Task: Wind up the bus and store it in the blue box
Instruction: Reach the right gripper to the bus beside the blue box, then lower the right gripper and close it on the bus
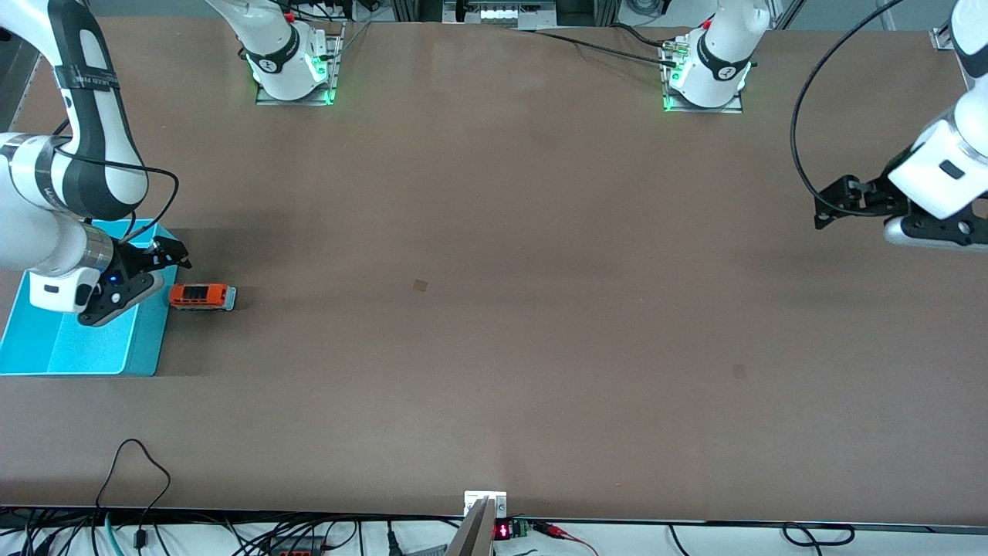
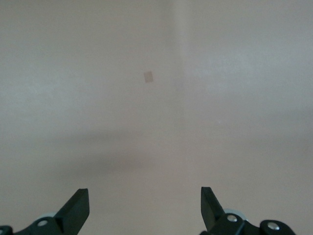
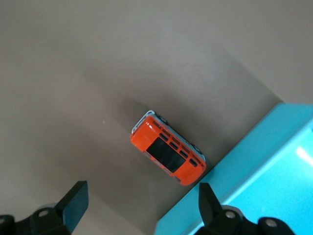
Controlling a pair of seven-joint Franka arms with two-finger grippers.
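My right gripper should store the bus in the blue box (image 1: 147, 340), grabbing the orange-red bus's long sides first.
The orange-red bus (image 1: 202, 296) (image 3: 168, 154) stands on its wheels on the brown table, one end touching or nearly touching the outer wall of the blue box (image 1: 147, 340) (image 3: 254, 171) at the right arm's end of the table. My right gripper (image 1: 168, 255) (image 3: 141, 200) hangs open over the box's corner beside the bus, with nothing between its fingers. My left gripper (image 1: 837, 202) (image 2: 145, 204) waits open and empty above bare table at the left arm's end.
A small pale mark (image 1: 419, 285) (image 2: 148, 77) lies on the table near its middle. Both arm bases (image 1: 292, 62) (image 1: 706, 66) stand along the table's edge farthest from the front camera. Cables (image 1: 139, 494) trail along the nearest edge.
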